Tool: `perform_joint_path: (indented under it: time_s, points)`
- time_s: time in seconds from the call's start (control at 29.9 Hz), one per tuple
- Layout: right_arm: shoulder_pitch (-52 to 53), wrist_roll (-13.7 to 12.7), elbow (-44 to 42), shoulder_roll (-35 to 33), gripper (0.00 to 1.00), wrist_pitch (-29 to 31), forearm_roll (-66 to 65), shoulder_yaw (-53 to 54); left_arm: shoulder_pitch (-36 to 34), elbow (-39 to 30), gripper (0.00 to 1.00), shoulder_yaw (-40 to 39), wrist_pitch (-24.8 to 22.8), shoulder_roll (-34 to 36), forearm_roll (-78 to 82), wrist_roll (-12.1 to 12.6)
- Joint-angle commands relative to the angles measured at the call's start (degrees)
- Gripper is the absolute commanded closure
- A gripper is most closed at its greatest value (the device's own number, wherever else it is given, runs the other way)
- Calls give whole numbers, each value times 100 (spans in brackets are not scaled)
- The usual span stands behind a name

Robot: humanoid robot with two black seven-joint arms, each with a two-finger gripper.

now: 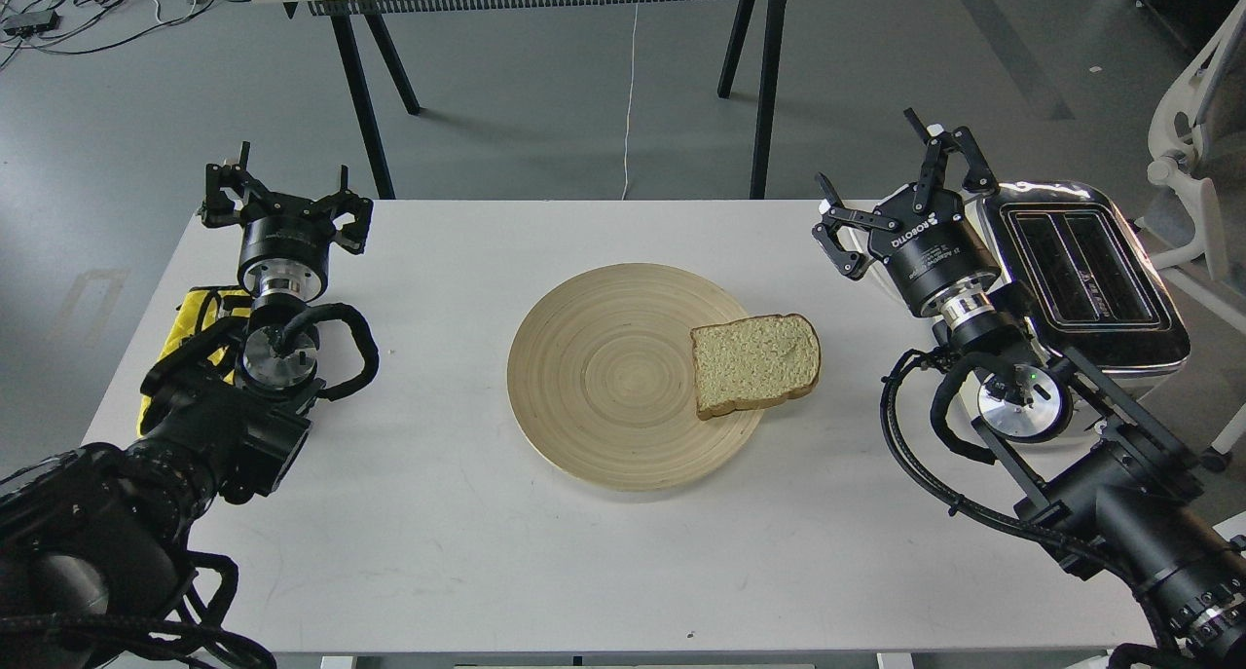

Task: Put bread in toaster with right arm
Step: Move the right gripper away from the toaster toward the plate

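The right gripper should next put the bread in the toaster (1081, 260). The bread (755, 362) has a crust edge that hangs over the plate, so the gripper should grab the bread by that crust edge.
One slice of bread (755, 362) lies flat on the right edge of a round wooden plate (604, 377) in the middle of the white table, its right side overhanging the rim. The toaster (1081, 260) stands at the table's right edge, chrome top up, both dark slots empty. My right gripper (881, 177) is open with nothing between its fingers, hovering just left of the toaster and up and to the right of the bread. At the table's far left, my left gripper (284, 187) is open and empty too.
A yellow cloth (195, 318) lies under my left arm at the table's left edge. Beyond the table stands another table on black legs (370, 75), with a white cord (631, 94) hanging down. A white chair (1197, 143) is at the far right.
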Motion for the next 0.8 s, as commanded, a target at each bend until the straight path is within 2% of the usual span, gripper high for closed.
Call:
perform_joint_path:
  time_s: [0.0, 0.3, 0.47, 0.6, 0.77]
  points:
    - [-11, -1, 0, 0, 1, 0, 0, 1, 9, 0, 0, 1, 0, 3, 0, 3]
    - [-3, -10, 140, -44, 1, -9, 0, 1, 9, -18, 0, 1, 0, 3, 0, -6]
    - [24, -18, 351, -378, 1, -141, -79, -87, 9, -9, 0, 1, 0, 3, 0, -6]
    - [129, -18, 307, -475, 1, -579, -491, -105, 9, -18, 0, 1, 0, 3, 0, -6]
    - [182, -27, 325, -510, 1, -1186, -1843, -114, 9, -9, 0, 1, 0, 3, 0, -6]
